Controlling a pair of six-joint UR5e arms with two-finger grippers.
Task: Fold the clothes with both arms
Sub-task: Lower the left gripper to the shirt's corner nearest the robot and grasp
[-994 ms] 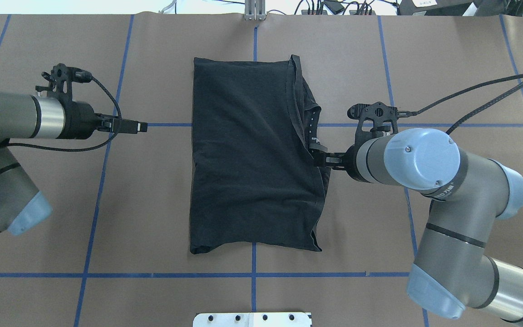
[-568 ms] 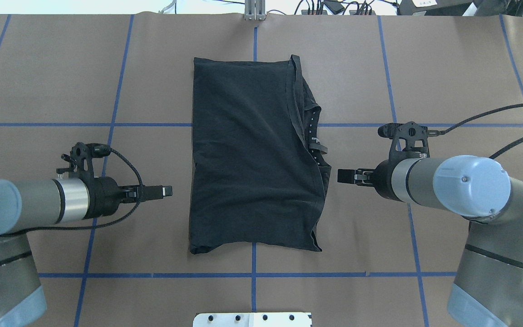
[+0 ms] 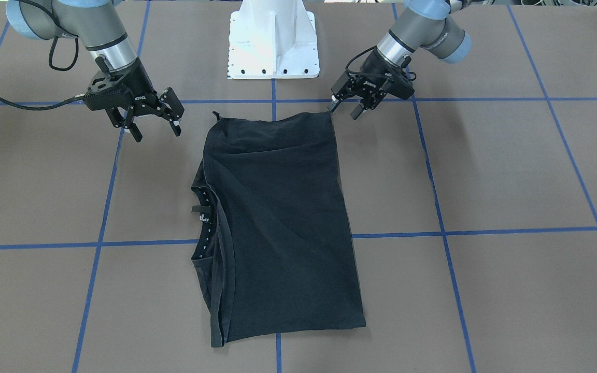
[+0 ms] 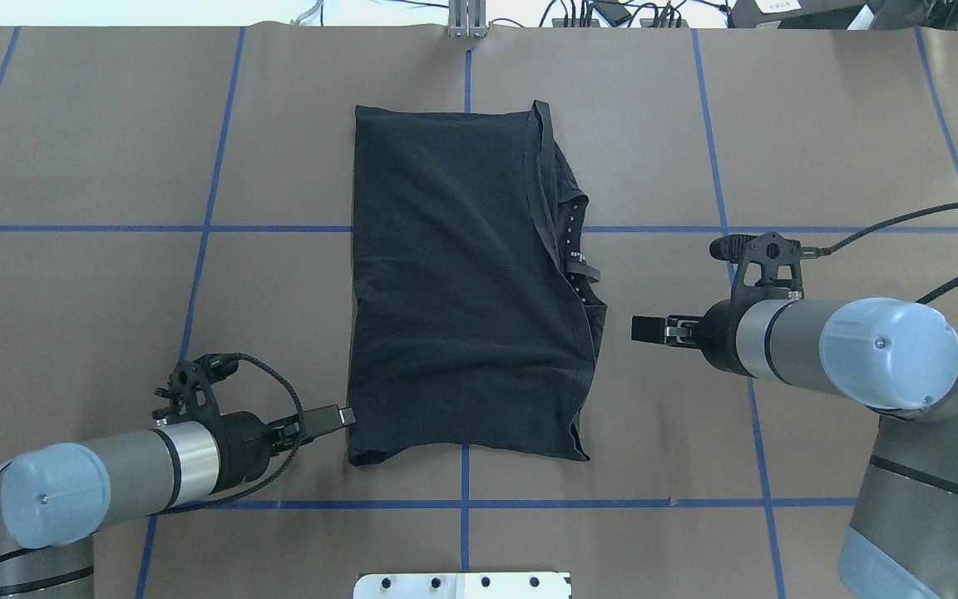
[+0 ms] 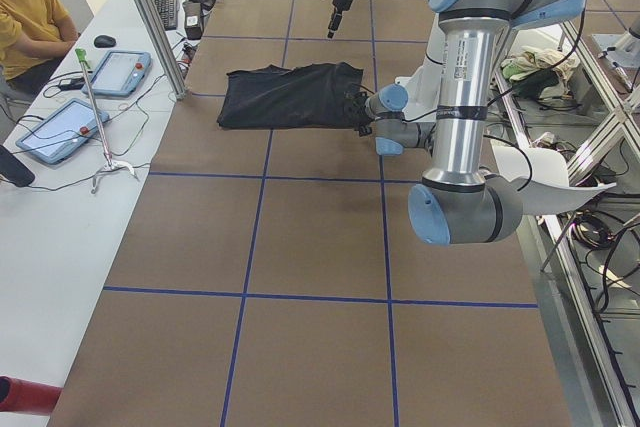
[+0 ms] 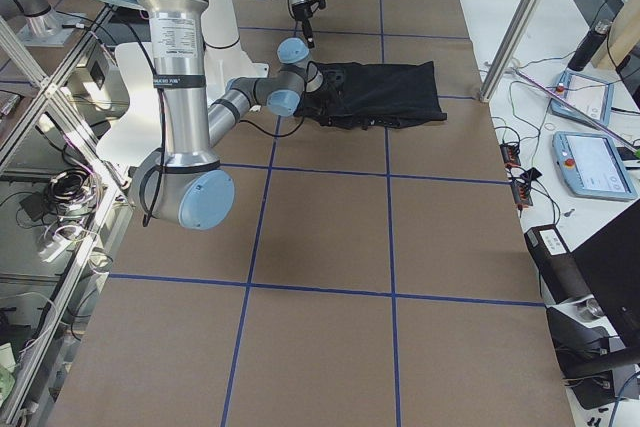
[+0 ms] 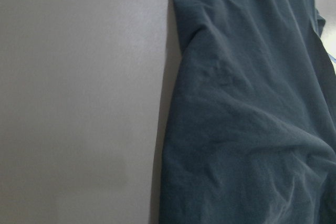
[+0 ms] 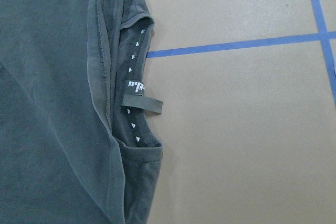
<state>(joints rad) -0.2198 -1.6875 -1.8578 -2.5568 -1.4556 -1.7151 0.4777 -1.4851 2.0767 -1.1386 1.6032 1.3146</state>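
My left gripper's fingers span table beside the black T-shirt's corner (image 3: 327,118), so it is too early to close. My left gripper moves toward the T-shirt next, then closes on that corner.
The black T-shirt (image 4: 462,283) lies folded in a tall rectangle mid-table, plain side up, its graphic hidden. Its collar with a label (image 4: 576,249) sticks out along its right edge and shows left of centre in the right wrist view (image 8: 142,103). My left gripper (image 4: 346,415) is open and low at the shirt's near-left corner; in the front view (image 3: 343,110) one fingertip is right by that corner. The left wrist view shows only the shirt's edge (image 7: 247,103) and table. My right gripper (image 3: 156,132) is open and empty, a short way off the shirt's right edge (image 4: 639,328).
The brown table cover carries a grid of blue tape lines (image 4: 196,229). The white pedestal base (image 3: 272,46) stands at the robot's side. In the side views there are an operator (image 5: 25,17), tablets (image 5: 120,72) and a metal frame post (image 5: 150,17).
My left gripper has moved toward the robot and in to the shirt's near-left corner. My right gripper has drawn back from the shirt's right edge to the right and a little nearer.
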